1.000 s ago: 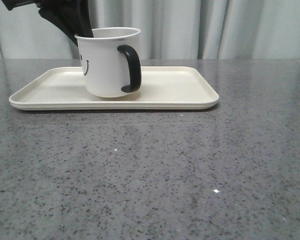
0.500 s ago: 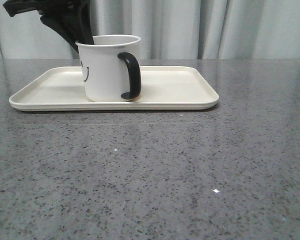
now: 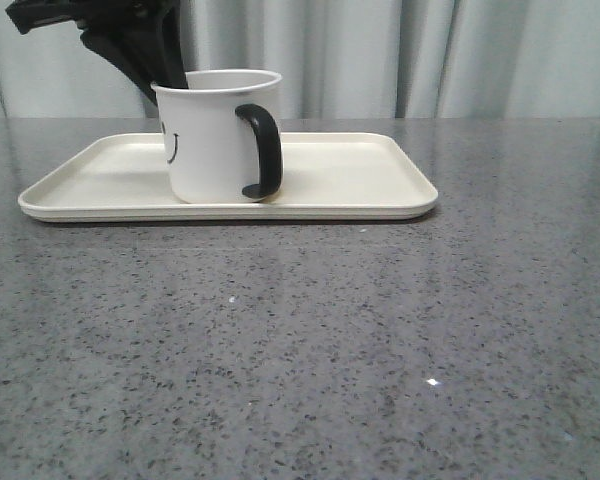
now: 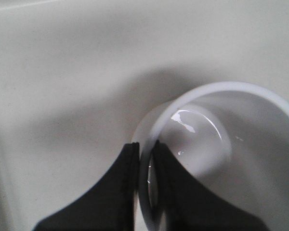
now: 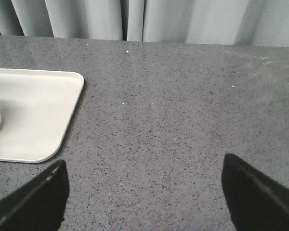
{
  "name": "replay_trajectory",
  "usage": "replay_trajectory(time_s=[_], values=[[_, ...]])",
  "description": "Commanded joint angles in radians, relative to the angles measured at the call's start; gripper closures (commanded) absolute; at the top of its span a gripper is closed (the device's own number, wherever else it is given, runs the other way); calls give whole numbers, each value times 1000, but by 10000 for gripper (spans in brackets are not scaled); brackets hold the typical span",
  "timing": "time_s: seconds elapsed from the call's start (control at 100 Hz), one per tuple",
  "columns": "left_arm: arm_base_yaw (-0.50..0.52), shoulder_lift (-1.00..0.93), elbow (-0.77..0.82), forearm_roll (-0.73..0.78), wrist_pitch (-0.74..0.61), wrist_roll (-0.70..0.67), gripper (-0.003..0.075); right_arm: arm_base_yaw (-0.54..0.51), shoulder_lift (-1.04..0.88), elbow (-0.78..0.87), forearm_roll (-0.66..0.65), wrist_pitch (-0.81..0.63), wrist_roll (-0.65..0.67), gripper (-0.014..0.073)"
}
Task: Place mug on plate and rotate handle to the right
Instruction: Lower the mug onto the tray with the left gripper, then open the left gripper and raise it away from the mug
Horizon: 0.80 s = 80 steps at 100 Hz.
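Note:
My left gripper opens now, since the white mug's base rests flat on the cream plate, inside the plate's rim, so the mug would stand.
The white mug (image 3: 210, 140) stands upright on the cream plate (image 3: 350, 185), left of the plate's middle. Its black handle (image 3: 264, 150) points to the front right, and part of the smiley face shows on its left side. My left gripper (image 3: 165, 80) comes down from the upper left and is shut on the mug's far-left rim (image 4: 145, 159), one finger inside the mug (image 4: 178, 187) and one outside. My right gripper (image 5: 142, 192) is open and empty above the bare table, right of the plate's corner (image 5: 62, 115). It does not show in the front view.
The grey speckled table (image 3: 310, 340) stretches in front of and to the right of the plate. A pale curtain (image 3: 430, 55) hangs behind the table's far edge.
The mug has come down from a tilted, slightly raised pose to stand flat on the plate, with hardly any shift sideways. The left gripper still holds its rim.

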Motion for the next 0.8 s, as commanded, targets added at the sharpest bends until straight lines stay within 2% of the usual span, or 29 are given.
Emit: replay_trajectory(time_s=[0.0,0.27,0.34,0.79], values=[[-9,-45,-35,-9,-29,-9,739,-5,12,-32,-1,-81,0,-44],[-9,-45,-35,-11,-33,-2,736,-5,12,-32,-1,-81,0,-44],[-9,-45,-35,-11,-33,-2,708,-5,12,-32,-1,-81,0,-44],[-9,-45,-35,-9,-47,2,313,-5,12,-32,-1,-81,0,-44]])
